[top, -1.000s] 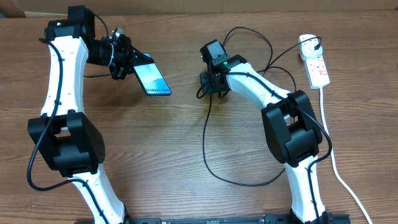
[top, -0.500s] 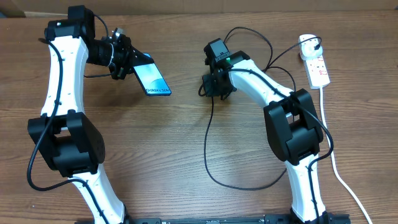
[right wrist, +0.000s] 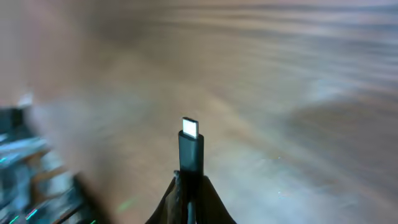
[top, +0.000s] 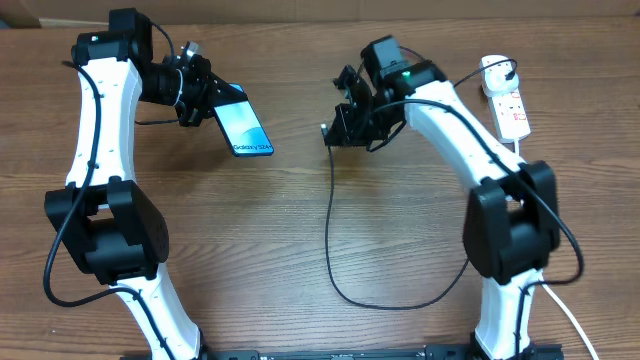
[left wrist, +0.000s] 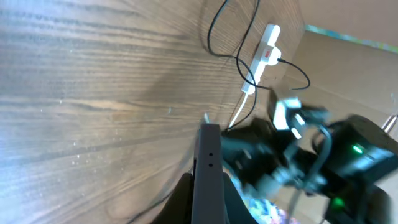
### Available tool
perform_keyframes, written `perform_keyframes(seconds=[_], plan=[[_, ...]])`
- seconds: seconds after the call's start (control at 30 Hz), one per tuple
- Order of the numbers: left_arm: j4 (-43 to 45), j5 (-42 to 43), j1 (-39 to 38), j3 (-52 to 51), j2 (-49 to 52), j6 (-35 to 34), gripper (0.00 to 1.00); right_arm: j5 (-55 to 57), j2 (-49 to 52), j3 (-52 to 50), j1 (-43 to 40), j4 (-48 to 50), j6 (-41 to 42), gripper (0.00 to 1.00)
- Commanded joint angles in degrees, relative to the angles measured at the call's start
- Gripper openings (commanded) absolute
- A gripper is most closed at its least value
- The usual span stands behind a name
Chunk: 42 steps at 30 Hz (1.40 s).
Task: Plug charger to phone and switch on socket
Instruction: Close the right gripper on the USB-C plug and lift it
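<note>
My right gripper must keep holding the connector and should lower it about 6 cm first, then let go. It would drop if I opened now, well above the flat table and away from the phone.
My left gripper (top: 205, 105) is shut on the phone (top: 245, 128), holding it tilted above the table with its blue-green "Galaxy S24+" screen up; in the left wrist view the phone shows edge-on (left wrist: 207, 168) between the jaws. My right gripper (top: 335, 130) is shut on the charger's connector (right wrist: 191, 149), whose metal tip points away from the camera. The black charger cable (top: 335, 260) hangs down and loops over the table. The connector is well right of the phone, apart from it. The white socket (top: 510, 105) lies at the far right, also in the left wrist view (left wrist: 267, 50).
The socket's thick white cord (top: 535, 250) runs down the right edge of the table. A black cable loops behind the right arm toward the socket's plug (top: 495, 68). A cardboard wall (top: 300, 10) borders the back.
My right arm has lifted and swung right and back, carrying the connector with it; the cable follows. My left arm and the phone have stayed still.
</note>
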Motion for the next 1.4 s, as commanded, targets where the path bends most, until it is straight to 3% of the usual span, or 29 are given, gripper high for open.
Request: perform_keyframes(seconds=[0.0,0.3,0.43,0.73,1.07,1.37], plan=[[1.3,1.6,-0.4,1.3,-1.1,4.3,0.04,-13.2,-2.2,0.3,0.0,-2.2,-3.3,0.04],[8.3,8.7,-0.4,1.3,-1.1,8.4,0.04,-28.7,-3.3,0.3,0.0,-14.8,-14.9,0.04],[10.1,9.1,-0.4,1.3,-1.1,7.3,0.04,-24.5,-3.3,0.2,0.0,-15.5,-15.8,0.04],[10.1,9.1,-0.4,1.3,-1.1,6.8,0.04,8.8,-3.2,-5.7,0.7,-2.9,5.3,0.04],[9.7,9.1,-0.4,1.3,-1.1,6.7,0.04,12.3,-0.9,-14.1,1.1,9.7,12.6,0.04],[9.6,9.1,-0.4,1.3,-1.1,6.7,0.04,17.1,0.2,-14.1,3.1,17.0,13.7,0.38]])
